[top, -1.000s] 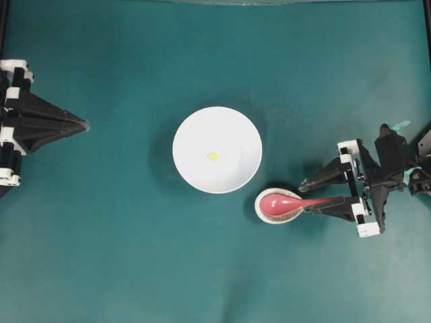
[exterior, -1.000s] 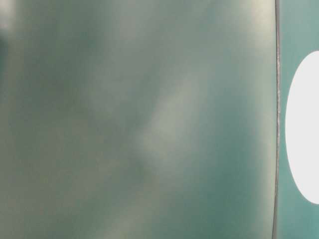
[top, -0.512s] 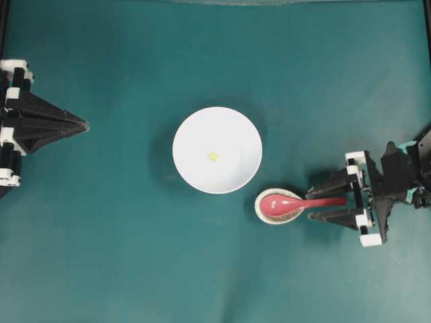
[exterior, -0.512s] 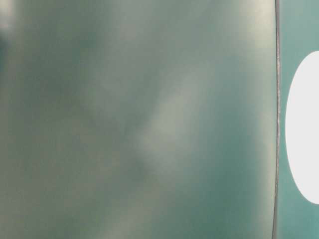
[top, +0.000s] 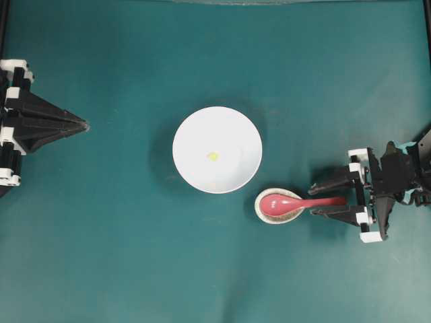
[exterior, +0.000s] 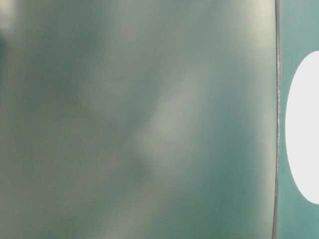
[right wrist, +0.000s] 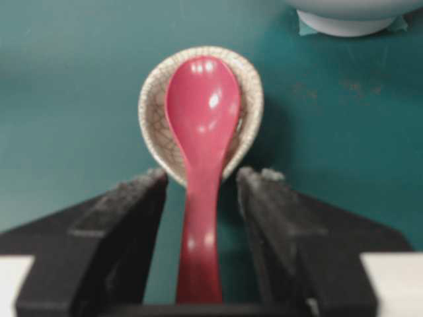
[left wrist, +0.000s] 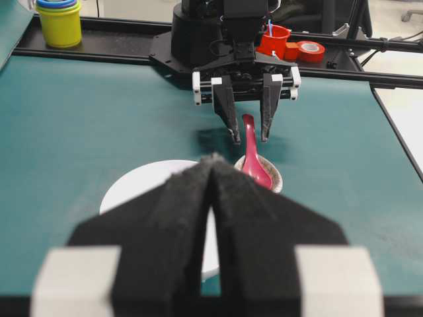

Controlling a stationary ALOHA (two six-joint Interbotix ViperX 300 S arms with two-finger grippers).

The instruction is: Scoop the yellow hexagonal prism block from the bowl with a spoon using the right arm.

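Observation:
My right gripper should close on the spoon now, because both fingers are on either side of its handle [top: 326,202], reaching forward to the speckled dish's rim.
The white bowl [top: 217,149] sits mid-table with the tiny yellow hexagonal prism block [top: 213,156] lying inside it. Just right of and below the bowl, the pink-red spoon [top: 296,202] rests with its scoop in a small speckled dish [top: 267,214], handle pointing right. My right gripper [top: 312,200] is open, one finger on each side of the handle with gaps on both sides; the right wrist view shows the spoon [right wrist: 201,119] centred between the fingers [right wrist: 132,211]. My left gripper [top: 84,124] is shut and empty at the far left.
In the left wrist view, stacked yellow cups [left wrist: 61,23], a red cup [left wrist: 274,41] and a red tape roll [left wrist: 309,51] stand on the rail behind the right arm. The table-level view is a teal blur with a white shape [exterior: 304,127] at its right edge.
My right gripper has shifted slightly to the right and straightened, its fingers now level along both sides of the spoon handle. Spoon, bowl, block and left arm have not moved.

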